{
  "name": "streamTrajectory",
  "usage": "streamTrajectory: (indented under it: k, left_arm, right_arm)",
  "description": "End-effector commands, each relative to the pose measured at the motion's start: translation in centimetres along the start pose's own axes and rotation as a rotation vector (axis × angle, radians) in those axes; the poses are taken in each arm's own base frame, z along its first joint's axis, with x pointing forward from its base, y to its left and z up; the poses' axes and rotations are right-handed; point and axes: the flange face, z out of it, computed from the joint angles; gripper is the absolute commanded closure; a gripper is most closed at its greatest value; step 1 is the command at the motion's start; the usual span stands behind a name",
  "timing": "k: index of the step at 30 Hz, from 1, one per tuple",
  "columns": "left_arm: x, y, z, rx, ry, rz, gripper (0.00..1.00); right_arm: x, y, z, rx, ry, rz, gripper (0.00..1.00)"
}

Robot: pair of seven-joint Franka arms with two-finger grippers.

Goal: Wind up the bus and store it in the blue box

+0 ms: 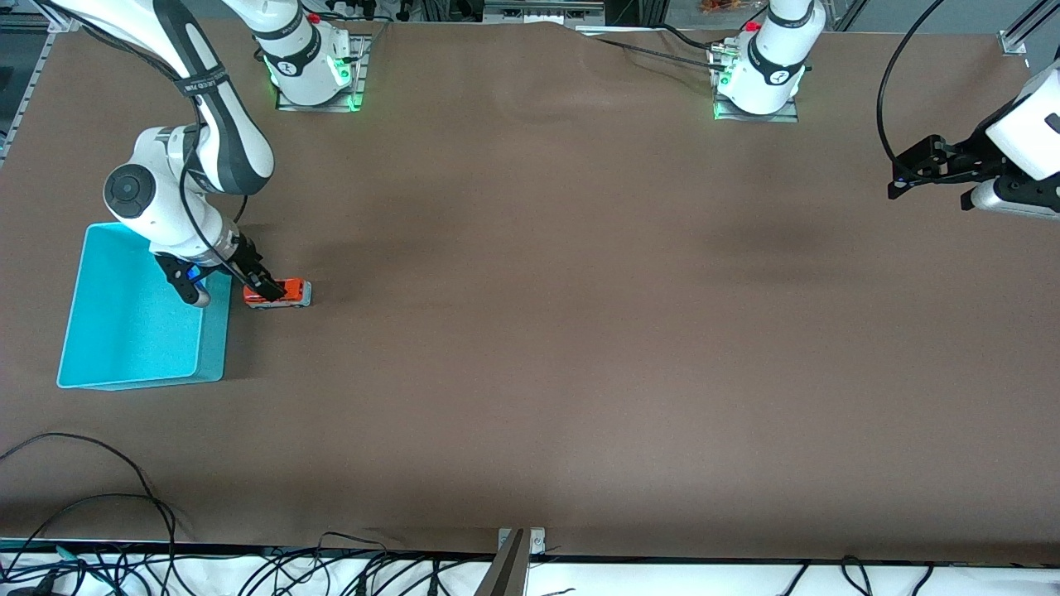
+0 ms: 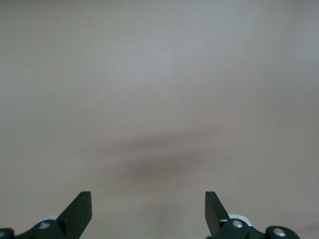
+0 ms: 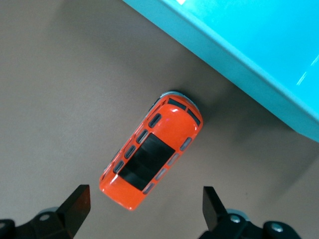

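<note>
My right gripper grabs the bus (image 1: 281, 294) by its long window sides next, to store it in the blue box.
The small orange-red bus (image 1: 281, 294) with a dark roof panel stands on its wheels on the brown table, close beside the blue box (image 1: 211, 339), on the box's side toward the left arm's end. In the right wrist view the bus (image 3: 149, 154) lies at an angle to the box wall (image 3: 249, 59). My right gripper (image 1: 232, 285) hovers over the bus and the box's edge, open (image 3: 146, 204), its fingertips clear of the toy. My left gripper (image 1: 927, 186) waits, open, above bare table (image 2: 148, 206) at the left arm's end.
The blue box's inside holds nothing that I can see. Cables (image 1: 99, 497) lie along the table edge nearest the front camera. A metal bracket (image 1: 513, 563) sits at the middle of that edge. Wide bare brown table (image 1: 580, 331) spreads between the arms.
</note>
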Motion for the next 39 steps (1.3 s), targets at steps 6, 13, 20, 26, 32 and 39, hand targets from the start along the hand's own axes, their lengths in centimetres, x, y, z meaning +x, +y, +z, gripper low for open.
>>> streamTrajectory:
  k: [6, 13, 20, 26, 32, 39]
  left_arm:
    - [0.4, 0.2, -0.5, 0.015, -0.011, -0.005, 0.0]
    - [0.4, 0.3, -0.6, 0.016, -0.01, -0.003, 0.0]
    - [0.4, 0.3, -0.6, 0.018, -0.01, -0.003, 0.0]
    - [0.4, 0.2, -0.6, 0.018, -0.01, -0.003, 0.0]
    - [0.4, 0.4, -0.6, 0.018, -0.01, 0.001, 0.0]
    - [0.4, 0.9, -0.7, 0.019, -0.009, 0.012, 0.0]
  right_arm:
    - [1.2, 0.9, 2.3, 0.022, 0.013, 0.147, 0.0]
    - [1.4, 0.8, 2.8, 0.026, 0.014, 0.18, 0.0]
    - [1.5, 0.5, 2.5, 0.04, 0.024, 0.184, 0.0]
    - [1.6, 0.4, 3.4, 0.05, 0.028, 0.186, 0.0]
    - [1.5, 0.4, 4.3, 0.05, 0.027, 0.186, 0.0]
    - [1.3, 0.3, 5.3, 0.036, 0.019, 0.177, 0.0]
